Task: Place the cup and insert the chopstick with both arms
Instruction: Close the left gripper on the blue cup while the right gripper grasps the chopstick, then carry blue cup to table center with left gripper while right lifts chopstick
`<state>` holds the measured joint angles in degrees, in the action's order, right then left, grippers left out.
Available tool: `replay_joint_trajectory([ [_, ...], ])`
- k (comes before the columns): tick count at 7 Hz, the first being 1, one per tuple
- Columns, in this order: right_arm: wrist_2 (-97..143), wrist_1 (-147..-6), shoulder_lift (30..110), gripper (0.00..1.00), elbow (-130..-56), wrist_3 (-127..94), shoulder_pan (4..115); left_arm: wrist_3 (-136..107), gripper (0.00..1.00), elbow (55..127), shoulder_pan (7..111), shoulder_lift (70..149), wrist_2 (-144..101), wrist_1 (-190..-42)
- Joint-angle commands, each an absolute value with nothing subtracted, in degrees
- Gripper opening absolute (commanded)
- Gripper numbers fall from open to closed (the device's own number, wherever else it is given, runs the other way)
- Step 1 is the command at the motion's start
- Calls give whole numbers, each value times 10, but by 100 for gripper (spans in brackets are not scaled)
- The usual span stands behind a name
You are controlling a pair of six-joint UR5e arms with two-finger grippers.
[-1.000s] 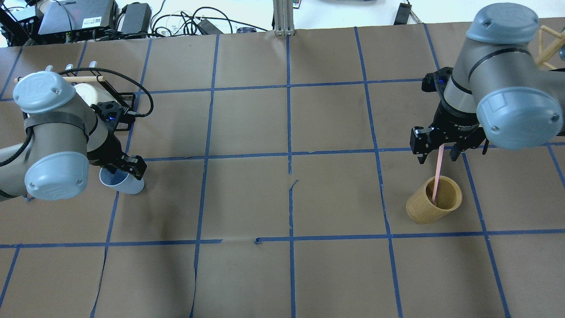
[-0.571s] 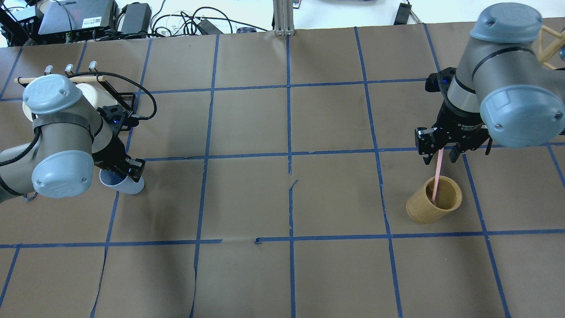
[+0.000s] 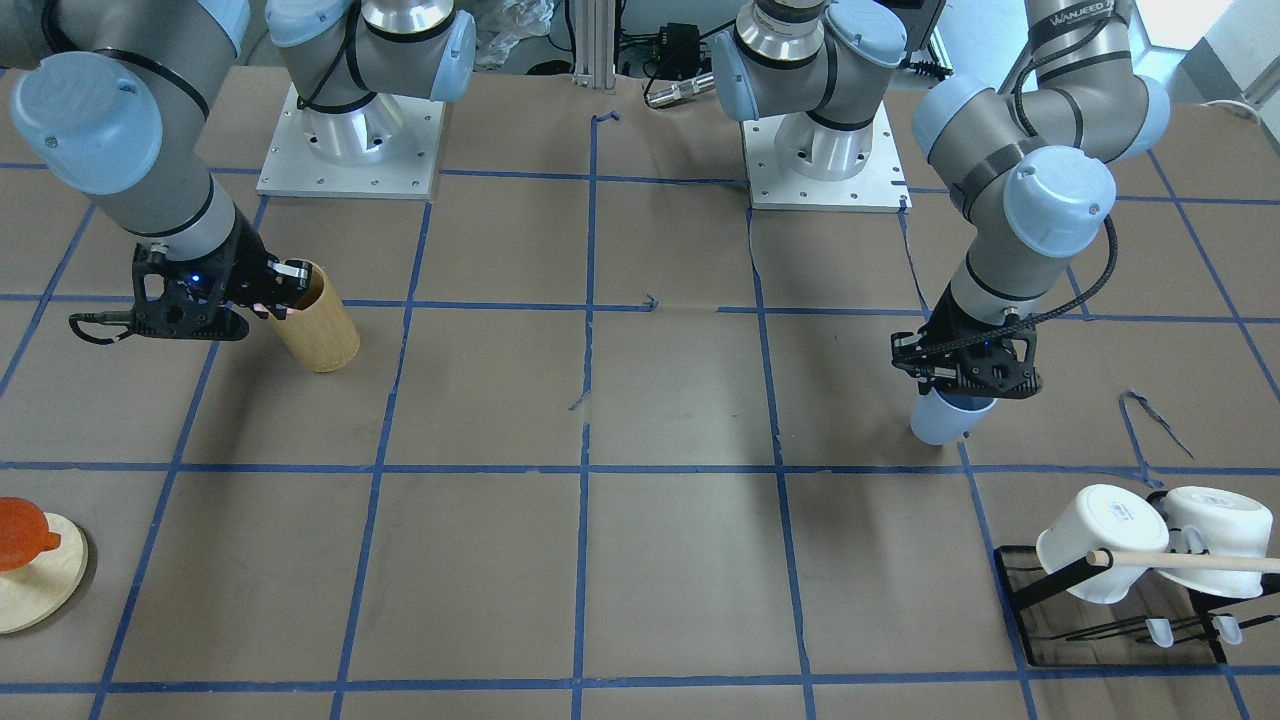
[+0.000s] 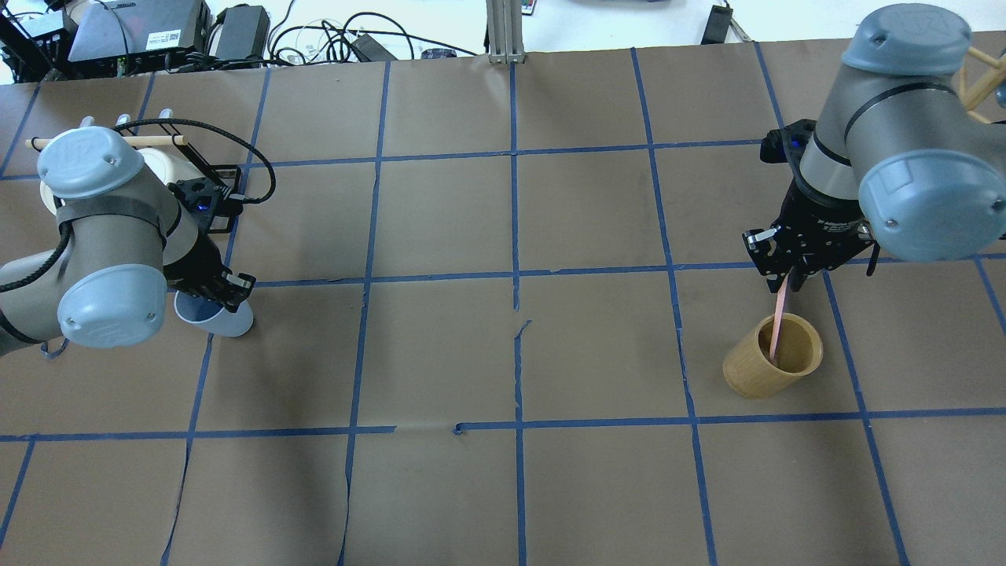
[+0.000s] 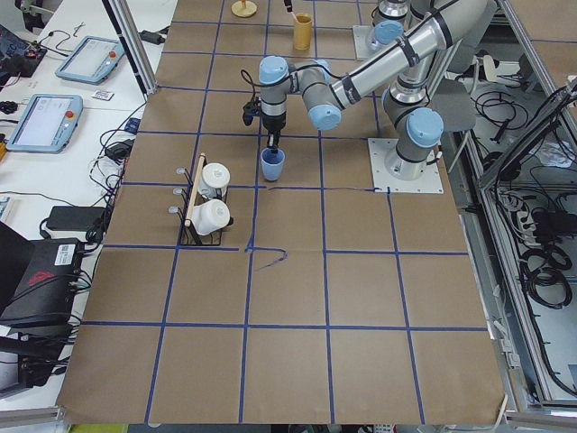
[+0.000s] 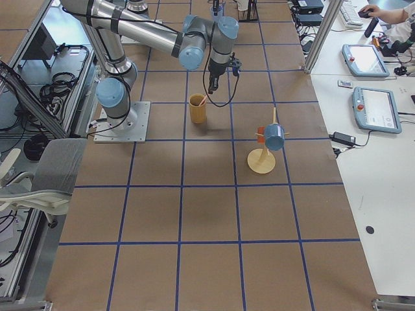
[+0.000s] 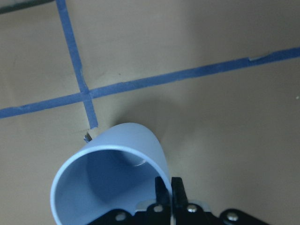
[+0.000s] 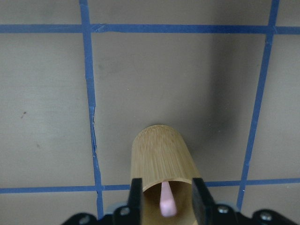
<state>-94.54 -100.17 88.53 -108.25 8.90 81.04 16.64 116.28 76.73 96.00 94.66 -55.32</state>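
The bamboo holder sits loosely around the lower length of the chopstick, and next my right gripper will grab the chopstick by its exposed top end (image 8: 168, 207).
The light blue cup (image 4: 230, 322) hangs tilted in my left gripper (image 4: 228, 292), which is shut on its rim; the left wrist view shows both fingers pinching the cup wall (image 7: 117, 154). In the front-facing view the cup (image 3: 945, 420) sits by a blue tape line. A pale pink chopstick (image 4: 778, 318) leans in the tan bamboo holder (image 4: 754, 369). My right gripper (image 4: 786, 277) is over the chopstick's top. In the right wrist view its fingers (image 8: 136, 192) stand apart on either side of the chopstick (image 8: 166, 204) with gaps, so it is open.
A black rack with white mugs (image 3: 1100, 545) and a long wooden rod (image 3: 1190, 561) stands far left of the robot. A wooden stand (image 3: 25, 590) with an orange piece sits at the far right. Blue tape lines grid the brown table paper (image 4: 511, 354).
My right gripper's fingers have narrowed around the chopstick's top. My left arm has shifted slightly, moving the cup a little away from the robot.
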Motion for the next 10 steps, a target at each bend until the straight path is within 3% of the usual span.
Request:
replay_joint_trajectory([
  [1, -946, -1002, 889, 0, -1078, 89, 811, -74, 0, 1123, 890, 974, 937, -566],
  [5, -935, -865, 893, 0, -965, 88, 814, -466, 0, 979, 1098, 1091, 847, -523],
  [7, -936, -790, 893, 0, -885, 85, 814, -476, 0, 960, 1121, 1127, 840, -531],
  [8, -936, -768, 893, 0, -863, 84, 814, -430, 99, 962, 1121, 1130, 839, -528],
  [10, -932, -773, 894, 0, -852, 82, 815, -408, 100, 955, 1116, 1123, 839, -526],
])
